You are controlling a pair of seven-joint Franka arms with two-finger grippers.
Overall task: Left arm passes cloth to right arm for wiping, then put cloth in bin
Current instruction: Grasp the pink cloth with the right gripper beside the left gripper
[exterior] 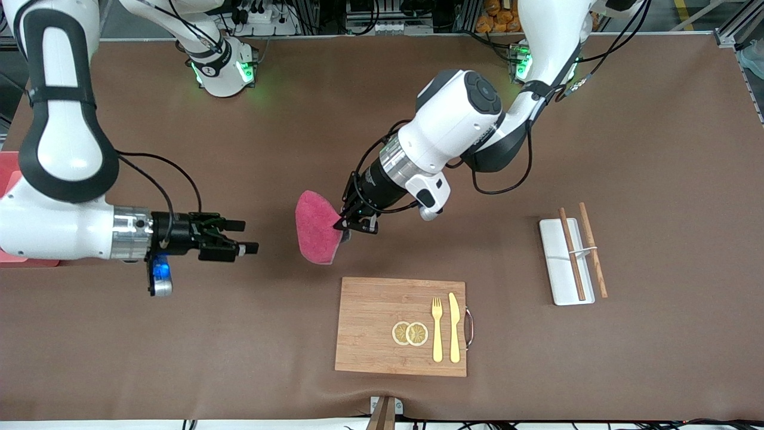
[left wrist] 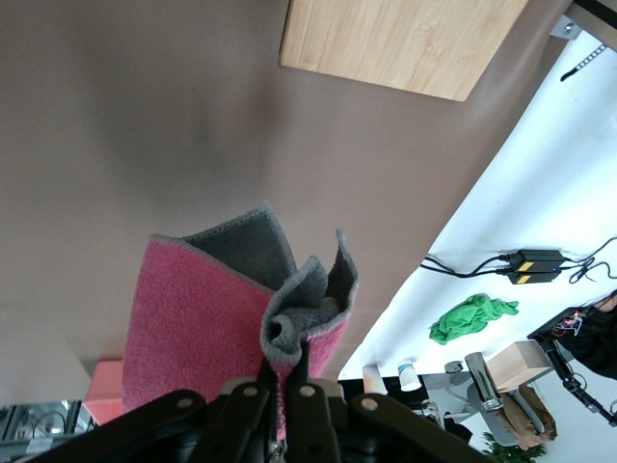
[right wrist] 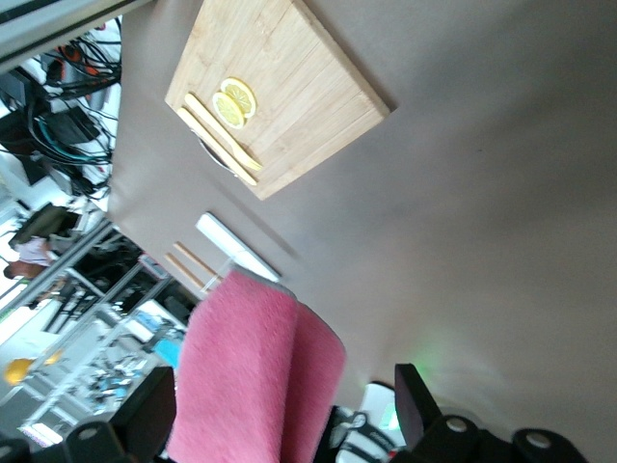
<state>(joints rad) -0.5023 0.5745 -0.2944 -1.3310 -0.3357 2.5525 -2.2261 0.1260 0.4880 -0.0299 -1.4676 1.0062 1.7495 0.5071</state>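
Note:
The fingers of my left gripper cover one edge of the cloth. My right gripper grips the cloth by its free pink end (exterior: pixel 306 228) next, for wiping.
My left gripper (exterior: pixel 344 224) is shut on the edge of the crimson-pink cloth (exterior: pixel 315 227) and holds it hanging in the air over the brown table, above the spot just past the cutting board. In the left wrist view the cloth (left wrist: pixel 198 318) shows its pink face and grey underside, pinched between the fingers (left wrist: pixel 307 400). My right gripper (exterior: pixel 246 236) is open and empty, level with the cloth and a short gap away, pointing at it. In the right wrist view the cloth (right wrist: pixel 255 376) hangs ahead between the spread fingers (right wrist: pixel 410 400). A pink bin (exterior: pixel 9 179) shows partly at the right arm's end.
A wooden cutting board (exterior: pixel 370 325) with two lemon slices (exterior: pixel 410 333), a yellow fork (exterior: pixel 437 328) and knife (exterior: pixel 455 327) lies nearer the front camera than the cloth. A white tray (exterior: pixel 564 263) with chopsticks (exterior: pixel 592 248) lies toward the left arm's end.

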